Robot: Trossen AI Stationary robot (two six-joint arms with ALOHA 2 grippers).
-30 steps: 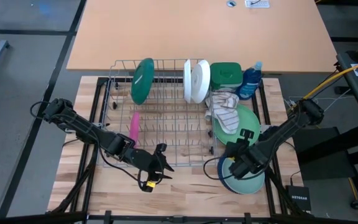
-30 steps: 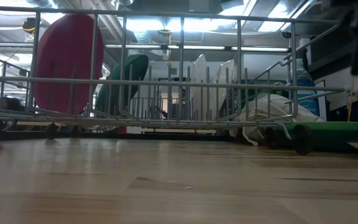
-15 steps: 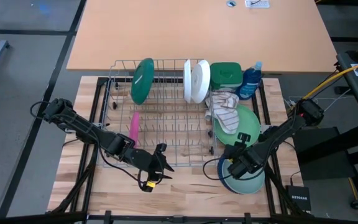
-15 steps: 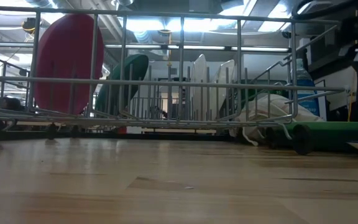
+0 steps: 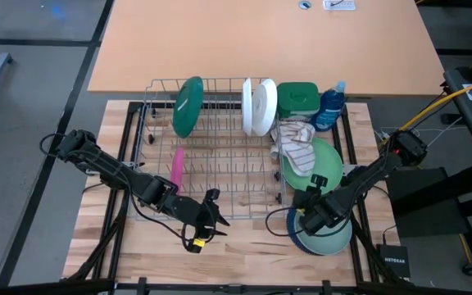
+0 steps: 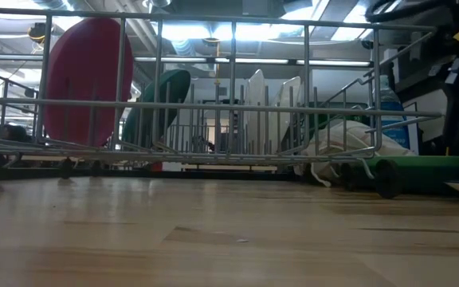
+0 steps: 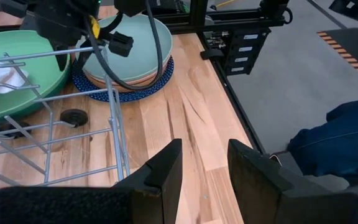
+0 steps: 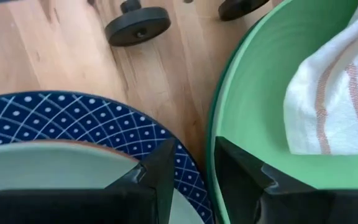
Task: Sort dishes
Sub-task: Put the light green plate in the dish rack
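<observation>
I will next grab the light green plate by its rim point(image 8: 212, 130) with my right gripper. Then I can sort it into the wire rack.
A stack of small plates lies at the table's front right: a pale teal plate point(image 8: 36, 171) on a brown one point(image 8: 79, 145) on a navy dotted one point(image 8: 73, 121). My right gripper point(image 8: 191, 171) hangs open, pointing down over the stack's far rim point(image 5: 301, 220). One finger is over the stack and the other over the large light green plate point(image 8: 260, 87). My left gripper point(image 7: 204, 168) waits open at the rack's near side point(image 5: 213, 211). In the wire rack point(image 5: 220, 147) a dark green plate point(image 5: 188, 105), two white plates point(image 5: 258, 106) and a pink plate point(image 5: 176, 166) stand on edge.
A beige-and-white cloth point(image 5: 296, 141) lies partly on the light green plate point(image 5: 322, 164). A green lidded tub point(image 5: 297, 97) and a blue bottle point(image 5: 330, 105) stand at the far right. The rack's round black feet point(image 8: 137, 25) stand close to the stack.
My right gripper has sunk toward the stack of small plates at the front right and tipped a little steeper, its fingers still apart. The plates have kept their places.
</observation>
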